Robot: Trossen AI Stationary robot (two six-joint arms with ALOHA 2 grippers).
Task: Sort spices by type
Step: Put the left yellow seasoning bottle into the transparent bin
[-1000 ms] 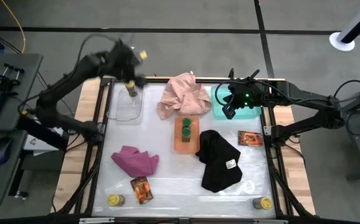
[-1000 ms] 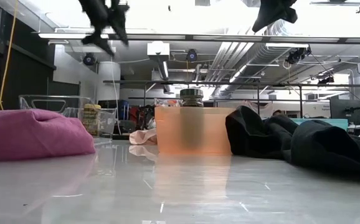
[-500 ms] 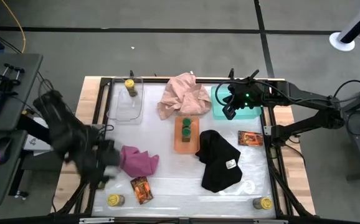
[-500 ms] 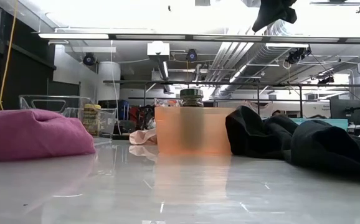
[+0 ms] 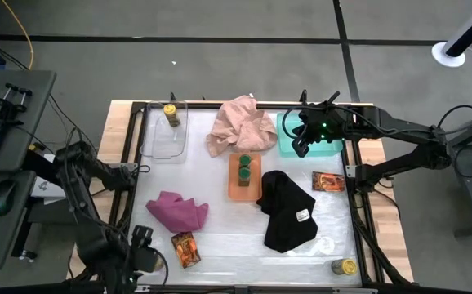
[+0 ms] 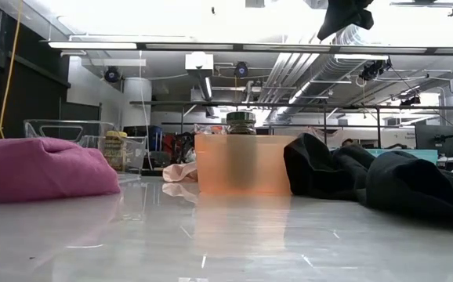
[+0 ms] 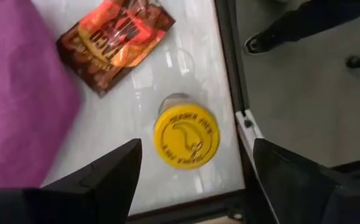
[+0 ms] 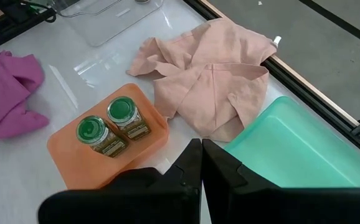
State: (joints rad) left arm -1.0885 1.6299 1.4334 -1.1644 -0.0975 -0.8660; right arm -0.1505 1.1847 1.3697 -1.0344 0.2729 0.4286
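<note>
The yellow-lidded jar should be sorted in with the jar in the clear tray, so next I should grab it by its body [image 7: 176, 101] with my left gripper.
My left gripper [image 7: 195, 171] is open and hangs over the table's near-left corner [image 5: 146, 260]. Its open fingers hang above a yellow-lidded jar [image 7: 186, 138] without touching it; the jar stands upright on the table. One red-brown packet [image 7: 114, 38] lies flat beside it, also seen in the high view [image 5: 184, 248]. A second packet [image 5: 328, 180] lies near the right edge. Another yellow-lidded jar [image 5: 171, 113] stands in the clear tray [image 5: 164, 140], and a third [image 5: 344, 266] stands near-right. Two green-lidded jars [image 8: 108, 127] stand in the orange tray [image 5: 244, 184]. My right gripper [image 8: 202, 163] is shut, raised over the teal tray [image 8: 292, 146].
A pink cloth [image 5: 240, 124] lies far-centre, a magenta cloth [image 5: 177, 211] near-left beside the packet, and a black cloth [image 5: 285, 211] right of the orange tray. The dark table frame [image 7: 230, 74] runs close beside the near-left jar. Bare tabletop shows along the near edge [image 5: 252, 257].
My left arm has swung fast from above the clear tray at the far-left corner, along the table's left side, down to the near-left corner over the yellow-lidded jar. It has left the low view. A yellow-lidded jar stays in the clear tray.
</note>
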